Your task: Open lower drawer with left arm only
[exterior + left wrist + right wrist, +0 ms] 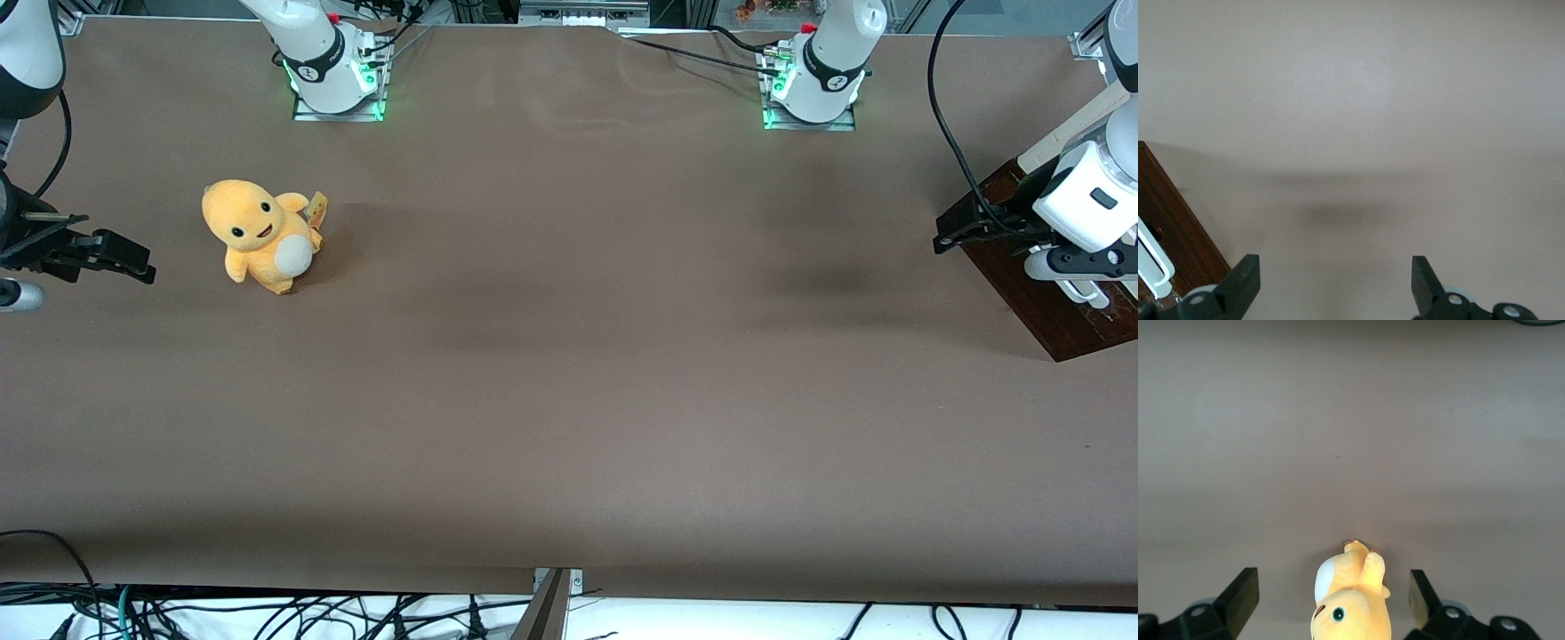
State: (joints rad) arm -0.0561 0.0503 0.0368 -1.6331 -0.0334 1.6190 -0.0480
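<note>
To open the lower drawer, my left gripper should next grab the dark brown drawer front by its long white bar handle [1085,293] [1154,261].
The lower drawer [1058,311] shows as a dark brown glossy front at the working arm's end of the table, partly covered by the left arm [1089,191]. In the left wrist view a corner of that drawer front [1181,230] appears with one end of its white bar handle [1155,263]. My gripper [953,236] hangs by the drawer front's edge and points out over the bare table. It is open [1335,270], with only table between the black fingertips [1245,277], and it touches nothing.
An orange plush toy [262,236] sits toward the parked arm's end of the table and shows in the right wrist view [1351,600]. Two white arm bases with green lights [333,67] [813,84] stand farthest from the front camera. A pale panel [1062,133] rises above the drawer.
</note>
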